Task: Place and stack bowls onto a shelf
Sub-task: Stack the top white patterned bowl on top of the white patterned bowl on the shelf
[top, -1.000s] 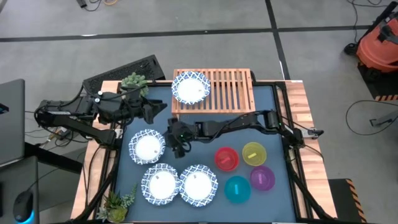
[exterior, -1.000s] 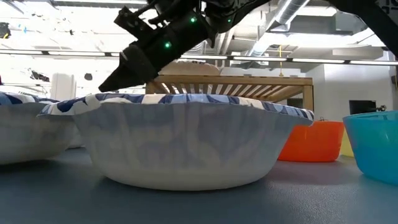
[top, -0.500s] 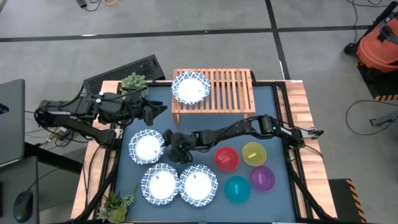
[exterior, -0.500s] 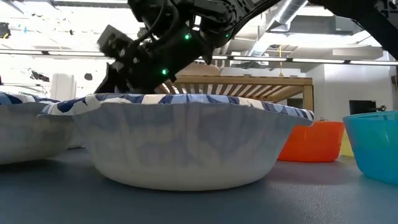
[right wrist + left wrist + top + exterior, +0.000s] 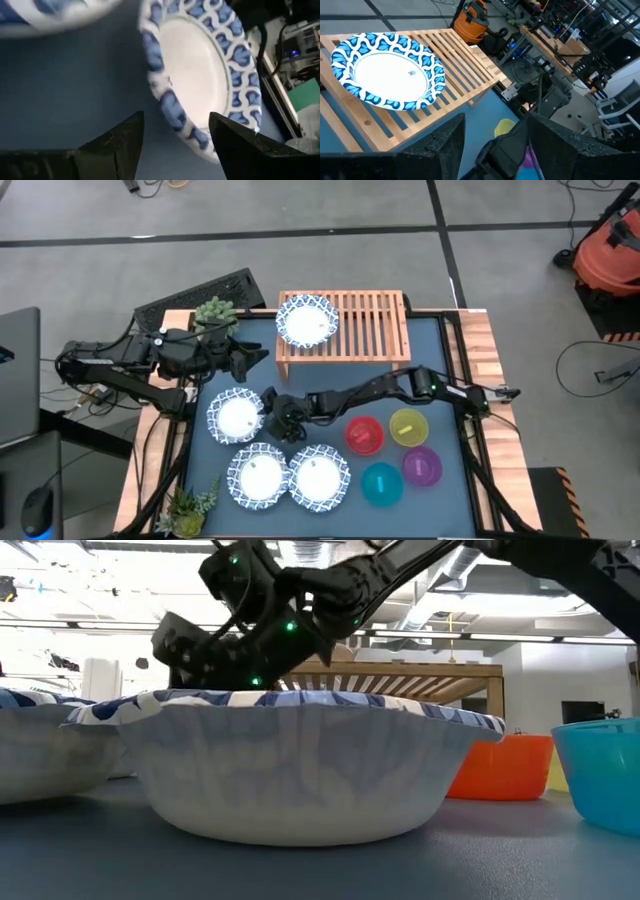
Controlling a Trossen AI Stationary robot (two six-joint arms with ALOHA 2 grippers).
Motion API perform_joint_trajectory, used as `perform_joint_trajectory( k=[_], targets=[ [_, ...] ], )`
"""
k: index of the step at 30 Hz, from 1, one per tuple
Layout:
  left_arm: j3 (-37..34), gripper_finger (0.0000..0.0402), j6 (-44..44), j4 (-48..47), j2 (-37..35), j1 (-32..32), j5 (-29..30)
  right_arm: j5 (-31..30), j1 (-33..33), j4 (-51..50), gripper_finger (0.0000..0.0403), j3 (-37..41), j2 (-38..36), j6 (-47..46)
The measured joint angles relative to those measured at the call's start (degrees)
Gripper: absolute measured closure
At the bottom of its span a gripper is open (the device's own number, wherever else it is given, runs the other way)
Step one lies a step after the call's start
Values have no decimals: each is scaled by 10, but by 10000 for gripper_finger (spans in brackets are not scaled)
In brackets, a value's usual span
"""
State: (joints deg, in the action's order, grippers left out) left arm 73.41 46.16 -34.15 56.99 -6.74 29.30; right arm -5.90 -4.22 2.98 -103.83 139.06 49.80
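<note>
My right gripper will move away from the white bowl next, and my left gripper will reach for its blue patterned rim (image 5: 260, 418).
One blue-rimmed white bowl (image 5: 307, 320) sits on the left end of the wooden shelf (image 5: 372, 326). Three more blue-rimmed bowls rest on the blue tabletop (image 5: 237, 416) (image 5: 258, 473) (image 5: 318, 476). The red (image 5: 364, 434), yellow (image 5: 408, 425), purple (image 5: 421, 466) and teal (image 5: 381, 483) bowls stand at the table's right. My right gripper (image 5: 268, 410) is open, low beside the right side of the leftmost table bowl; in the right wrist view that bowl's rim (image 5: 172, 112) lies just ahead of the open fingers (image 5: 175, 147). My left gripper (image 5: 258, 358) is open and waits left of the shelf.
Small potted plants stand at the far left (image 5: 214, 311) and near left (image 5: 186, 505) corners. A keyboard (image 5: 195, 298) lies beyond the table's far left. The slats on the shelf's right side carry nothing. In the low view one patterned bowl (image 5: 300, 770) fills the foreground.
My right gripper has come down and moved toward the table's left, away from the shelf's front and up to the leftmost table bowl, tipping from steeply downward to more level. The bowls have stayed where they were.
</note>
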Motion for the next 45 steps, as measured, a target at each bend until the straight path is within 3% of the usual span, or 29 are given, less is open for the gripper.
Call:
perform_joint_trajectory(
  k=[9,18,22,30,34,39,45],
  targets=[
    [0,200,1,0,0,0,-6,-13,8,-28,201,-62,36,-2],
    [0,200,1,1,0,0,-5,-47,2,-32,341,-85,40,1],
    [0,200,9,-24,0,0,-5,-112,-5,-119,384,-116,33,-30],
    [-1,200,155,-269,3,18,-23,-123,11,-393,379,-150,-63,-244],
    [-17,200,151,-342,11,26,-37,-111,21,-480,382,-150,-124,-311],
    [-69,200,114,-355,15,33,-104,-108,18,-561,376,-150,-201,-357],
    [-163,200,116,-350,15,38,-129,-109,7,-625,379,-150,-293,-417]
  ],
)
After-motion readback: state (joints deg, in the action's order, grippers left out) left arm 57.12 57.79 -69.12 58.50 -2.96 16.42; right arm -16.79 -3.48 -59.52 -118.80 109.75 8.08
